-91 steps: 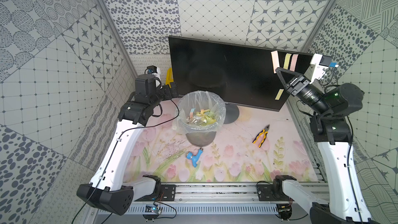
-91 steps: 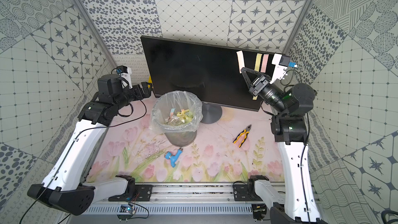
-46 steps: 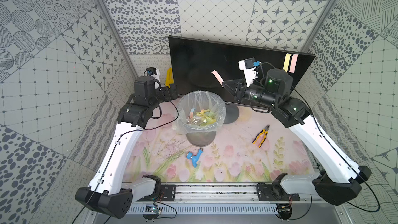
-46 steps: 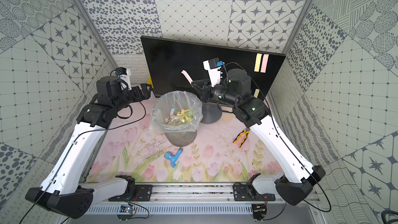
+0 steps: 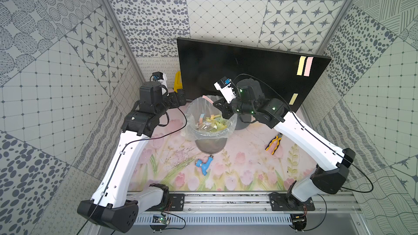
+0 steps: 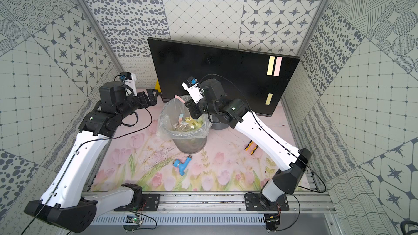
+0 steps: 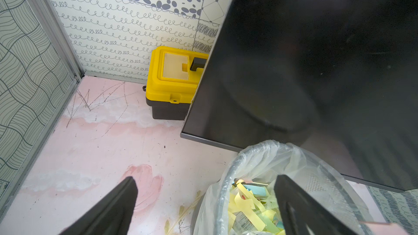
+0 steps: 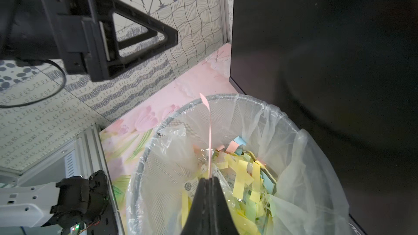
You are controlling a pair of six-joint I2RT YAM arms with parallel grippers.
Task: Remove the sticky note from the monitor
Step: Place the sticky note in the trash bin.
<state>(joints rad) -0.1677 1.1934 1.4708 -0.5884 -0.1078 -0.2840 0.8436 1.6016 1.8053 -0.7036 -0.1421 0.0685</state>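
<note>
The pink sticky note's loose end sticks out above the bin's rim (image 5: 191, 105), so the sticky note should stay in my right gripper for now. I should lower the gripper about 10 cm first, then let go of the note inside the bin (image 5: 210, 145).
The black monitor (image 5: 226, 68) (image 6: 203, 64) stands at the back. A yellow sticky note (image 5: 301, 65) and a pink one (image 5: 309, 66) are stuck side by side near its upper right corner, with another yellow one (image 5: 293, 99) lower down. My right gripper (image 5: 214, 104) (image 8: 209, 178) is shut on a pink sticky note (image 5: 207, 98) (image 8: 210, 136) and hangs over the lined mesh bin (image 5: 210, 145) (image 8: 144, 154). My left gripper (image 5: 181, 99) (image 7: 204, 178) stands open and empty beside the bin's left rim.
The bin holds several yellow, blue and pink paper strips. Yellow-handled pliers (image 5: 274, 143) and a blue pipe fitting (image 5: 204, 164) lie on the floral mat. A yellow toolbox (image 7: 174, 80) sits behind the monitor's left edge. The monitor's grey stand (image 5: 243, 125) is behind the bin.
My right arm has swung from the monitor's upper right corner across to the bin, carrying the pink note with it. The left arm has stayed put.
</note>
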